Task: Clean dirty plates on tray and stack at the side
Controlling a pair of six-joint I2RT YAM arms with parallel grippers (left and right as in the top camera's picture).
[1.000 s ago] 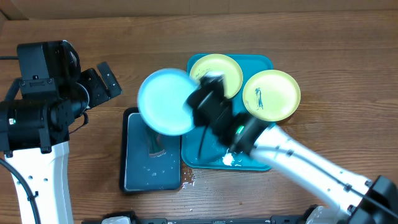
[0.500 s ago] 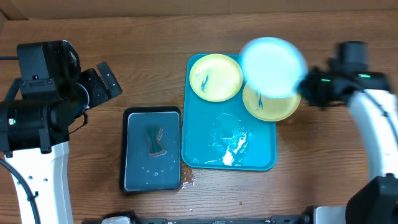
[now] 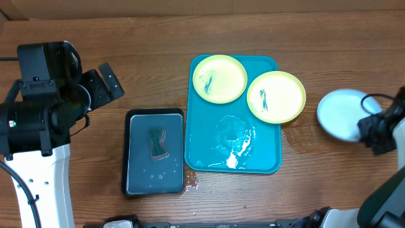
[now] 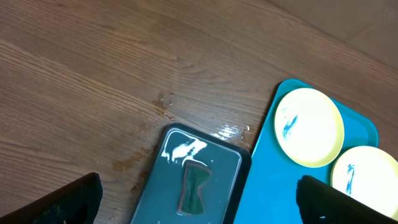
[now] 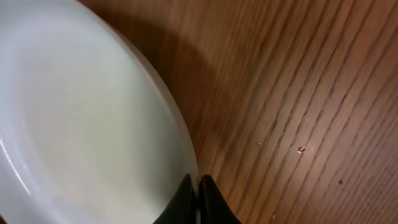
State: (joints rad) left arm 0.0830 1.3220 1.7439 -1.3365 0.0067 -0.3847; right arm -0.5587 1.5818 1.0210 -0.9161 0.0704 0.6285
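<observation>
The pale plate's rim (image 3: pixel 320 114) (image 5: pixel 165 94) throws a wide shadow on the wood below, so I will bring the plate lower before my right gripper lets it go.
Two yellow-green plates with teal smears, one (image 3: pixel 218 78) at the tray's back left and one (image 3: pixel 276 96) over its right rim, lie on the turquoise tray (image 3: pixel 209 145). A third plate (image 3: pixel 342 114), pale and with no smears on its face, is over bare wood to the right of the tray. My right gripper (image 3: pixel 369 125) is shut on its rim. In the right wrist view the pinched jaws of the right gripper (image 5: pixel 199 194) clamp the edge of the pale plate (image 5: pixel 81 118). My left gripper (image 3: pixel 104 85) hangs open at the far left, and in its wrist view the left gripper (image 4: pixel 199 208) is above the basin.
A dark rectangular basin (image 3: pixel 136 171) holding water and a green sponge (image 3: pixel 157 143) stands left of the tray. White foam and water (image 3: pixel 237 149) lie on the tray floor. Wet patches (image 3: pixel 294 142) mark the wood on the right side of the tray.
The right arm carried the pale plate from above the basin, across the tray, to the wood on the right. The left arm has stayed still.
</observation>
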